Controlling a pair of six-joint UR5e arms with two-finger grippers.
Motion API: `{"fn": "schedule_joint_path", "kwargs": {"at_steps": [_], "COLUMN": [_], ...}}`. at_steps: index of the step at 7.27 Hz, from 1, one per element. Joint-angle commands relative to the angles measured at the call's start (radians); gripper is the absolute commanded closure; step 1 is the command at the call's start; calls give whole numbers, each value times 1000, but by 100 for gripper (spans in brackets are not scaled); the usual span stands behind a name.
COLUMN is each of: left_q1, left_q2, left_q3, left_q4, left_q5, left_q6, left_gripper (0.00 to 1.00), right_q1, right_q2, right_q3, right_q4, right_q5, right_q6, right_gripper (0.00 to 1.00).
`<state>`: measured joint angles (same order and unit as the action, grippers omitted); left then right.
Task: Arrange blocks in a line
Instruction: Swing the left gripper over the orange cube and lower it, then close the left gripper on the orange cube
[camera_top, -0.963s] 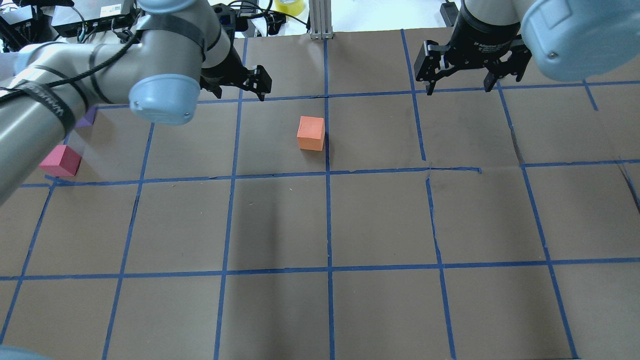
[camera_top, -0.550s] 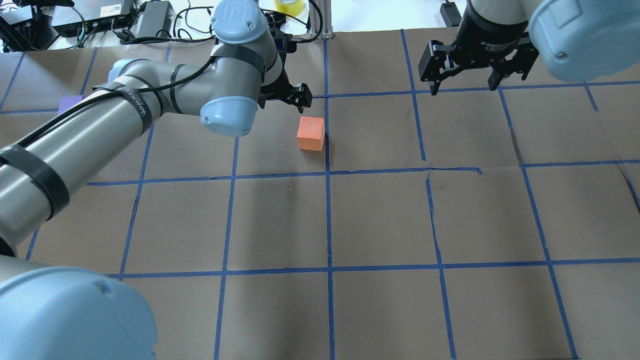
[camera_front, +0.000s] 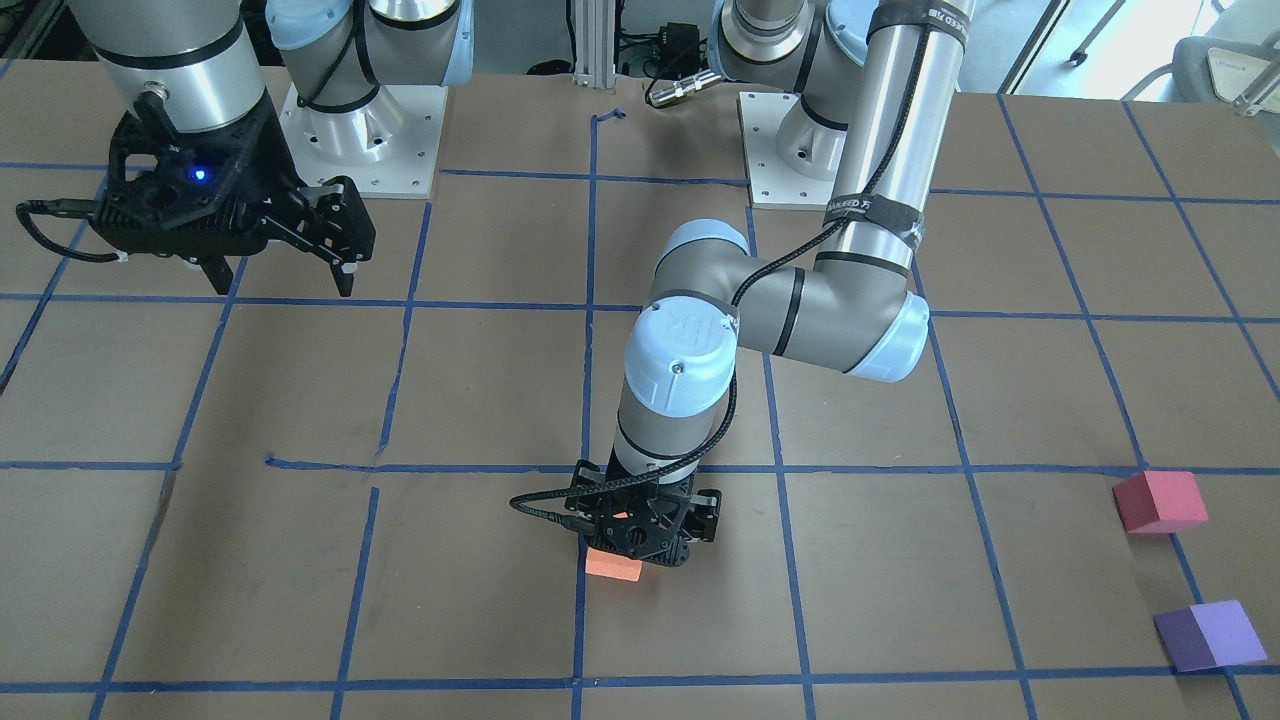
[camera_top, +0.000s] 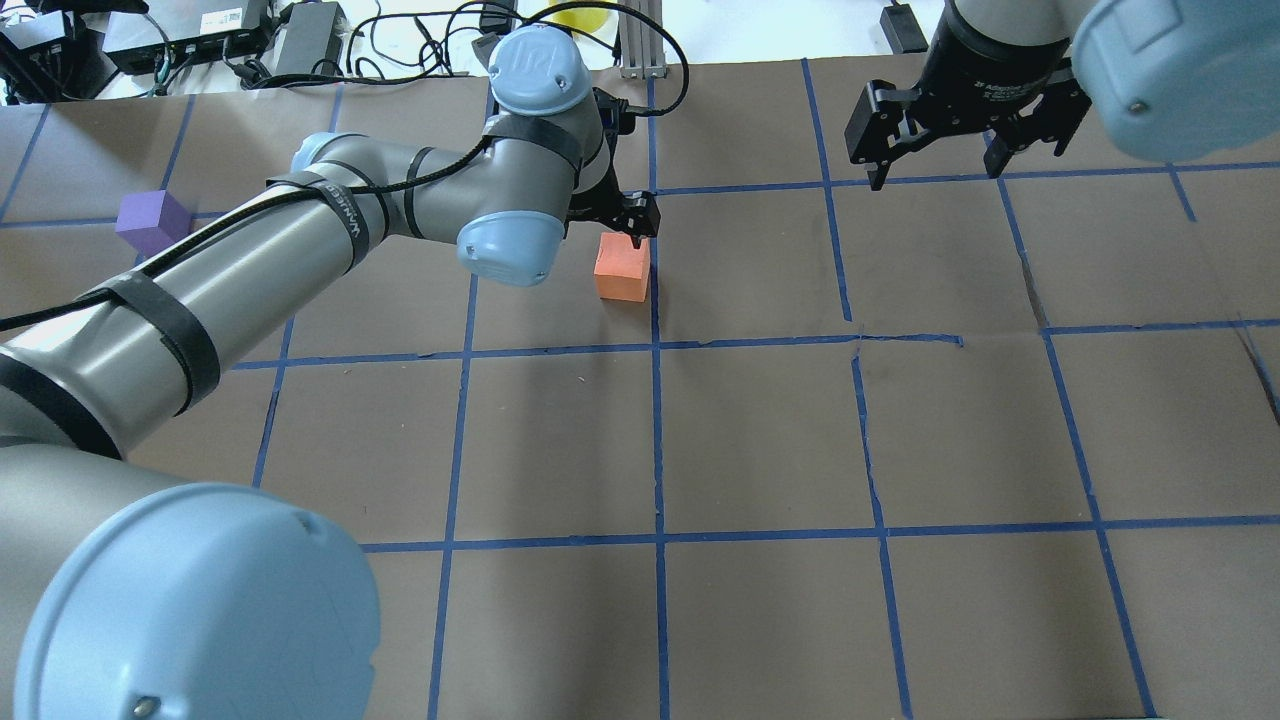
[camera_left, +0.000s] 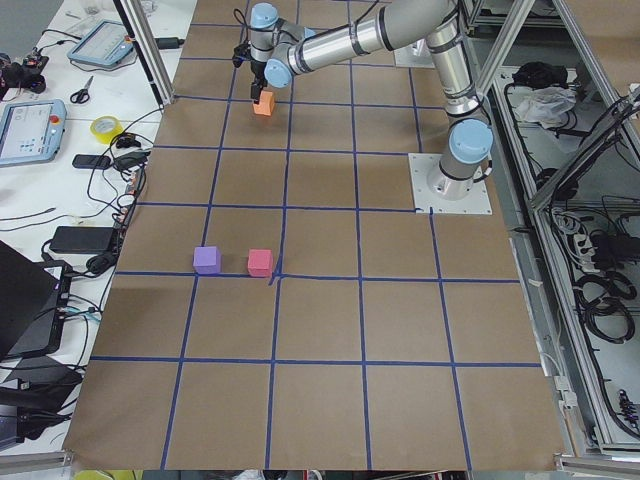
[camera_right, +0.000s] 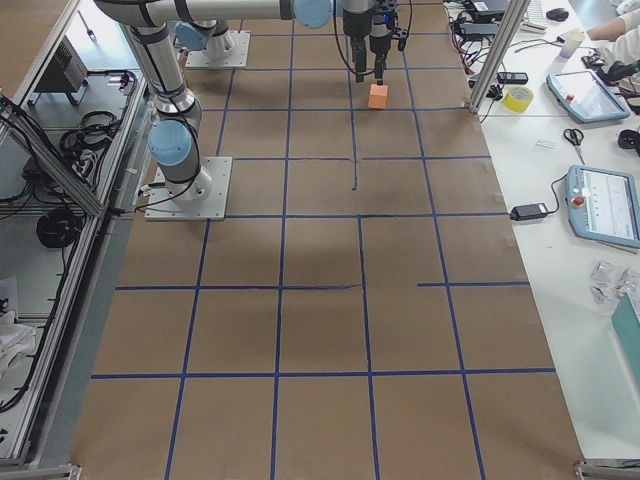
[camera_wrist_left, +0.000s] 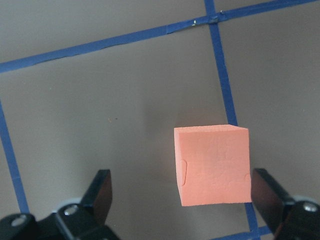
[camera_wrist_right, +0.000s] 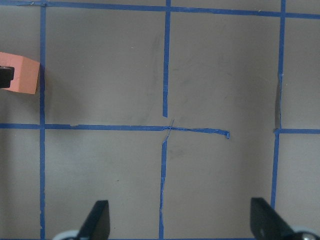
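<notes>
The orange block needs to form a line with the purple block (camera_front: 1210, 635). My left gripper needs to grab the orange block by its opposite sides next.
The orange block (camera_top: 621, 268) sits near the table's middle, against a blue tape line. My left gripper (camera_top: 628, 222) hovers open just above it. In the left wrist view the orange block (camera_wrist_left: 212, 165) lies between the fingers, close to the right finger (camera_wrist_left: 267, 192), with the left gripper (camera_wrist_left: 183, 197) not closed on it. The purple block (camera_top: 152, 222) rests at the far left. The red-pink block (camera_front: 1160, 500) lies beside the purple block (camera_front: 1210, 635); my left arm hides it in the overhead view. My right gripper (camera_top: 935, 165) is open and empty at the back right.
Blue tape lines (camera_top: 657, 440) form a grid on the brown paper cover. Cables and electronics (camera_top: 200, 40), a yellow tape roll (camera_top: 578, 10) and an aluminium post (camera_top: 640, 40) line the far edge. The arm bases (camera_front: 360, 140) stand on the robot's side.
My left arm has come down and a little to the right, bringing its open gripper over the orange block. The purple block came into view. The right gripper barely moved.
</notes>
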<state>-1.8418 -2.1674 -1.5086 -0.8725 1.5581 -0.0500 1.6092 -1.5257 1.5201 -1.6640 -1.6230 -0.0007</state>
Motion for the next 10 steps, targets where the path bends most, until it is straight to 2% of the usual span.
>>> {"fn": "schedule_joint_path", "kwargs": {"at_steps": [1,6,7,8,9,10], "left_q1": [-19,-31,-33,-33,-33,-33], "left_q2": [-34,-92,-95,-95,-86,-68], "left_q3": [10,24,22,22,22,24], "left_q4": [4,6,6,6,6,4], "left_q5": [0,2,5,13,13,37], "left_q6": [-34,-47,-42,-60,-65,-65], "left_gripper": [0,0,20,64,81,83], "right_q1": [0,0,0,0,0,0], "right_q2": [-1,-1,-1,-1,-1,-1], "right_q3": [0,0,0,0,0,0], "right_q4": [-5,-10,-10,-10,-10,-8], "right_q5": [5,0,0,0,0,-2], "right_q6": [-1,1,1,1,1,1], "right_gripper": [0,0,0,0,0,0]}}
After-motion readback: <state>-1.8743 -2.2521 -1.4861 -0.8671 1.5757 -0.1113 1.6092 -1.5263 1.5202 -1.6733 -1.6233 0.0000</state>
